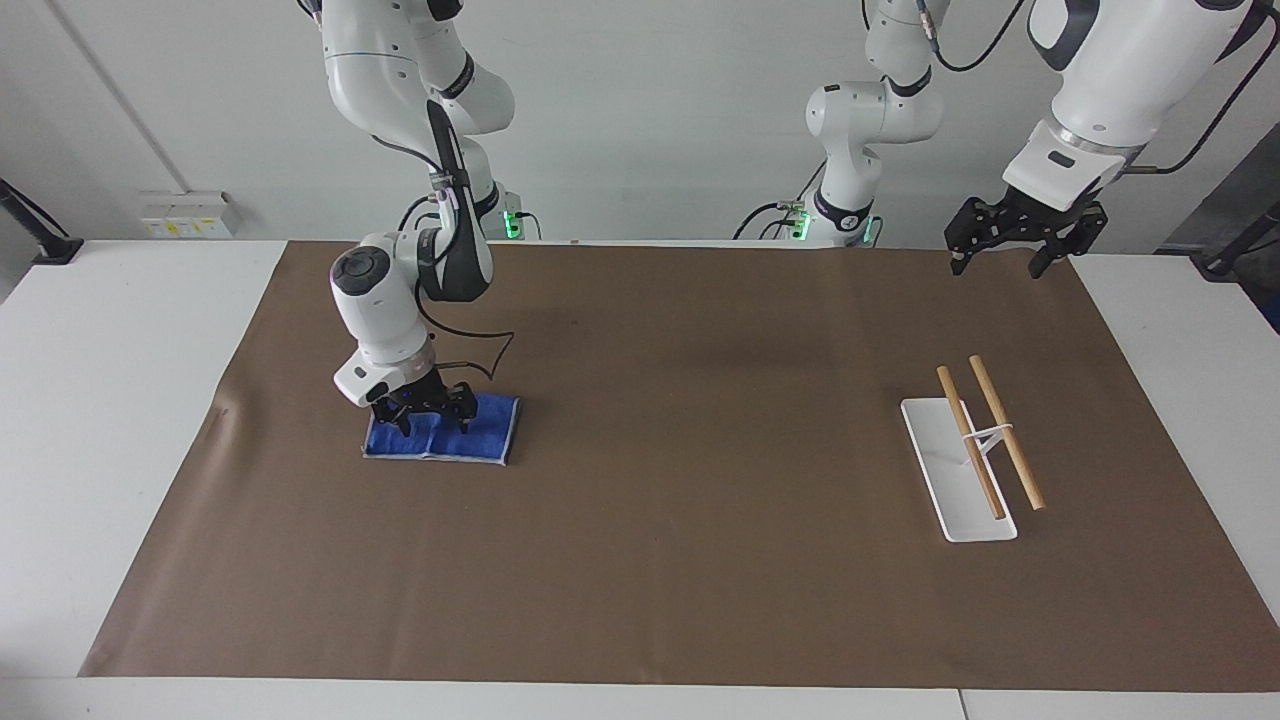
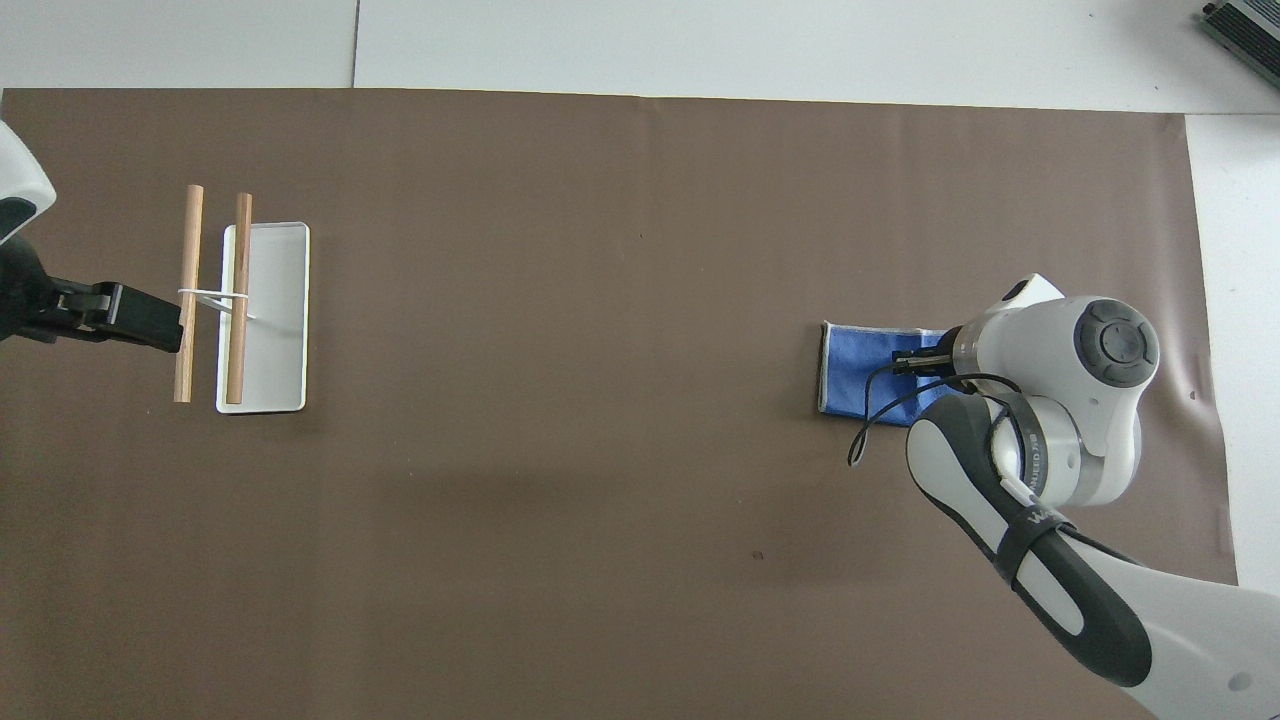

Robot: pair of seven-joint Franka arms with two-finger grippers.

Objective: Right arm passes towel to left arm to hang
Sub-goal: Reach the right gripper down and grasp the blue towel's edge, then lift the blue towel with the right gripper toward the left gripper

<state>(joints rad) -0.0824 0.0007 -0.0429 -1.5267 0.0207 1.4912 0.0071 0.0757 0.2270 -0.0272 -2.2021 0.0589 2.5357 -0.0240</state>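
My right gripper grabs the blue towel by its edge next, so that a free corner (image 2: 830, 404) stays for my left gripper.
The blue towel (image 1: 487, 430) lies flat and folded on the brown mat, toward the right arm's end of the table; it also shows in the overhead view (image 2: 850, 375). My right gripper (image 1: 432, 418) points down on the towel's half nearer the arm's base, fingers spread, tips at the cloth. In the overhead view the wrist hides most of that gripper (image 2: 915, 362). My left gripper (image 1: 1000, 262) is open and empty, up in the air over the mat's edge at the left arm's end, where the arm waits; it shows in the overhead view (image 2: 150, 322) beside the rods.
A white rack base (image 1: 945, 470) with two wooden rods (image 1: 1005, 430) stands toward the left arm's end, seen in the overhead view as base (image 2: 275, 320) and rods (image 2: 187, 290). The brown mat (image 1: 700, 450) covers the table.
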